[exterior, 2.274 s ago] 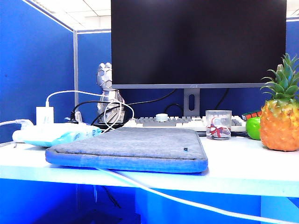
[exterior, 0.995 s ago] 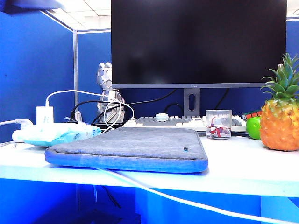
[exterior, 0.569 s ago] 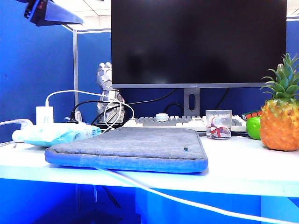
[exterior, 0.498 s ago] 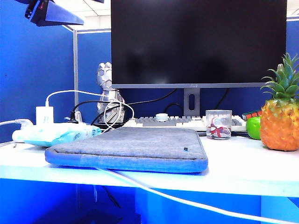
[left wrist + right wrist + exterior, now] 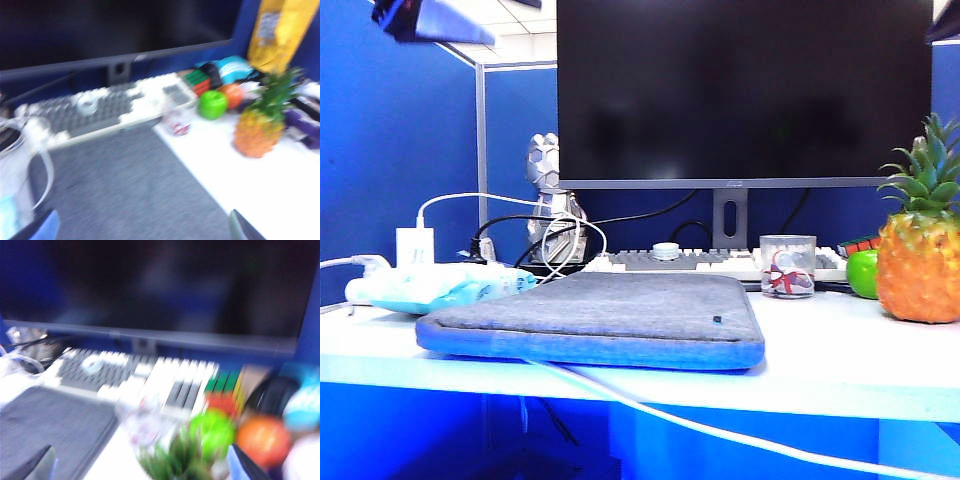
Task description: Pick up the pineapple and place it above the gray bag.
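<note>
I should grab the pineapple by its green leaf top (image 5: 926, 176) with my right gripper next. Then it can go onto the gray bag (image 5: 595, 318).
The pineapple (image 5: 918, 262), orange-yellow with a green leaf crown, stands on the white desk at the far right. The gray bag (image 5: 595, 318) lies flat at the desk's middle front. My left gripper (image 5: 140, 232) hangs open high over the gray bag (image 5: 125, 190), empty, with the pineapple (image 5: 257, 132) off to one side. My right gripper (image 5: 140, 467) is open above the pineapple's leaf crown (image 5: 175, 460), nothing between its fingers. The exterior view shows only a piece of the left arm (image 5: 430, 20) at the top left and a dark bit of the right arm (image 5: 945, 25) at the top right corner.
A big monitor (image 5: 745, 90) and a keyboard (image 5: 690, 262) stand behind the bag. A clear cup (image 5: 788, 266) and a green apple (image 5: 863, 273) sit near the pineapple, an orange fruit (image 5: 262, 440) beside them. A light-blue packet (image 5: 440, 285) and cables lie at the left.
The left arm's piece at the top left has come into view. A dark bit of the right arm has come in at the top right corner. Pineapple and bag have not moved.
</note>
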